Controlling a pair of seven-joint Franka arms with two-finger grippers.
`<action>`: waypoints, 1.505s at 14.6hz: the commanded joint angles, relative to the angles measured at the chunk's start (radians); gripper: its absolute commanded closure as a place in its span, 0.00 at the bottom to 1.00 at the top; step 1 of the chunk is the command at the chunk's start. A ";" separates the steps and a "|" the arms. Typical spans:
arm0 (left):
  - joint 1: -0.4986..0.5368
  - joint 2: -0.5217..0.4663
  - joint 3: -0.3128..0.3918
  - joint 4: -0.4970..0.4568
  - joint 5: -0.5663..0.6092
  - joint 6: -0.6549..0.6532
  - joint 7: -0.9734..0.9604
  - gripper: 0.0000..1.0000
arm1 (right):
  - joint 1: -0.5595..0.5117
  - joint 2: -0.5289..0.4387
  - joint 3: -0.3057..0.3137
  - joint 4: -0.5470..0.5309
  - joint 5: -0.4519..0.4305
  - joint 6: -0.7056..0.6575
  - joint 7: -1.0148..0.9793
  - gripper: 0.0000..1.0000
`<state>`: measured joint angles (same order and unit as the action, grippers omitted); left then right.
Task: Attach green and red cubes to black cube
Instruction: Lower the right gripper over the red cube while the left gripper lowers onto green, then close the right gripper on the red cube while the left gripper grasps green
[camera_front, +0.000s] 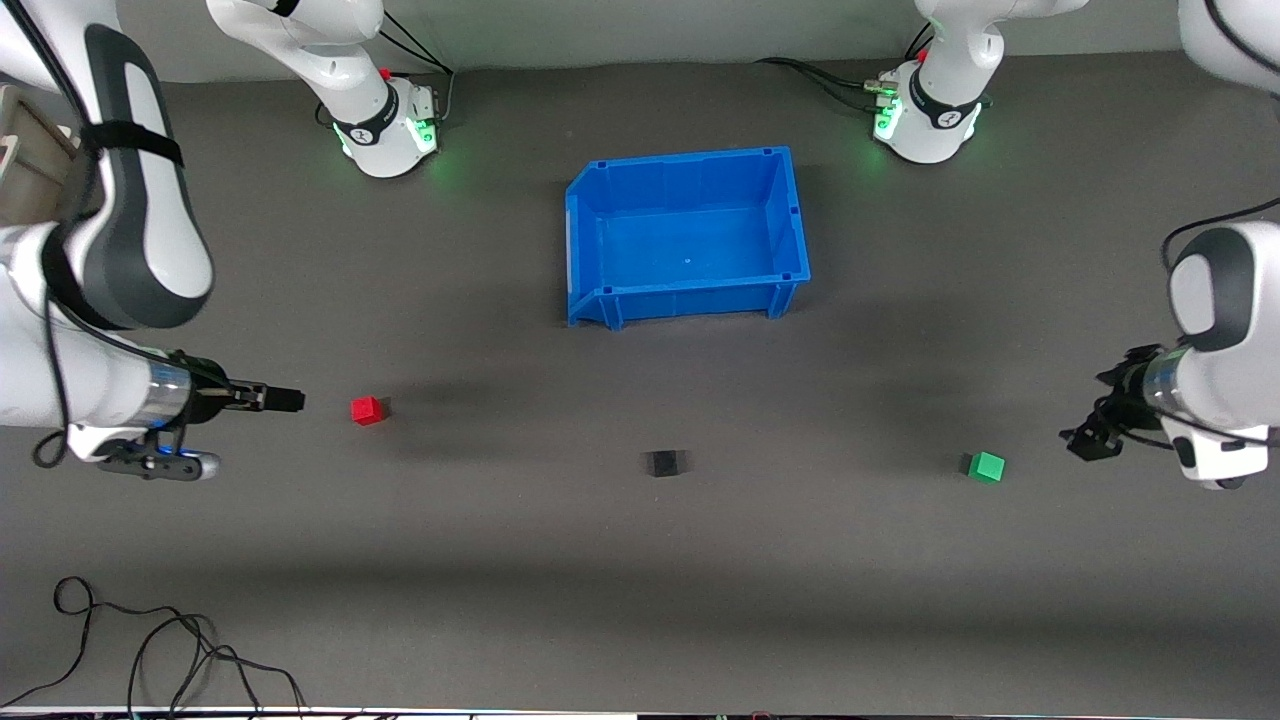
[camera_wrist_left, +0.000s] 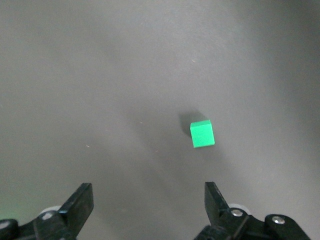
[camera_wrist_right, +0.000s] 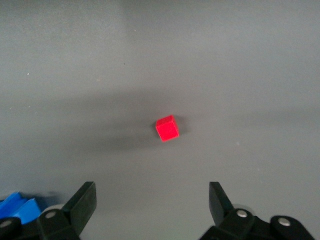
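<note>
I should use my left gripper to grab the green cube (camera_front: 986, 466) by its opposite sides next, so that it can attach it to the black cube (camera_front: 664, 462).
The red cube (camera_front: 367, 410) lies on the grey mat toward the right arm's end of the table. The black cube (camera_front: 664, 462) lies mid-table, a little nearer the front camera. The green cube (camera_front: 986, 466) lies toward the left arm's end. My right gripper (camera_front: 285, 399) is open and empty, high above the red cube, apart from it. The right wrist view shows the red cube (camera_wrist_right: 167, 128) ahead of the gripper (camera_wrist_right: 152, 192). My left gripper (camera_front: 1080, 440) is open and empty, high above the green cube, apart from it. The left wrist view shows the green cube (camera_wrist_left: 202, 134) ahead of the gripper (camera_wrist_left: 149, 192).
An empty blue bin (camera_front: 690, 300) stands mid-table, farther from the front camera than the black cube; its corner shows in the right wrist view (camera_wrist_right: 17, 207). Loose black cables (camera_front: 150, 650) lie at the table's front edge toward the right arm's end.
</note>
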<state>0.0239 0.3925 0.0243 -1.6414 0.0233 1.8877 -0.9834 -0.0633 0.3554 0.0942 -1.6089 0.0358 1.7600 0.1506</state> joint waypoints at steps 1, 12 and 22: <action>-0.002 0.084 0.003 0.009 -0.017 0.094 -0.234 0.01 | 0.003 -0.015 -0.002 -0.138 -0.005 0.174 -0.063 0.00; -0.033 0.322 0.000 0.035 -0.095 0.316 -0.288 0.10 | 0.022 0.069 -0.002 -0.397 -0.077 0.611 -0.109 0.00; -0.032 0.356 0.000 0.035 0.007 0.341 -0.216 0.11 | 0.023 0.123 -0.001 -0.486 -0.077 0.776 -0.155 0.00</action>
<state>-0.0017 0.7387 0.0180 -1.6244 0.0163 2.2346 -1.2213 -0.0467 0.4739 0.0969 -2.0854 -0.0239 2.5175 0.0067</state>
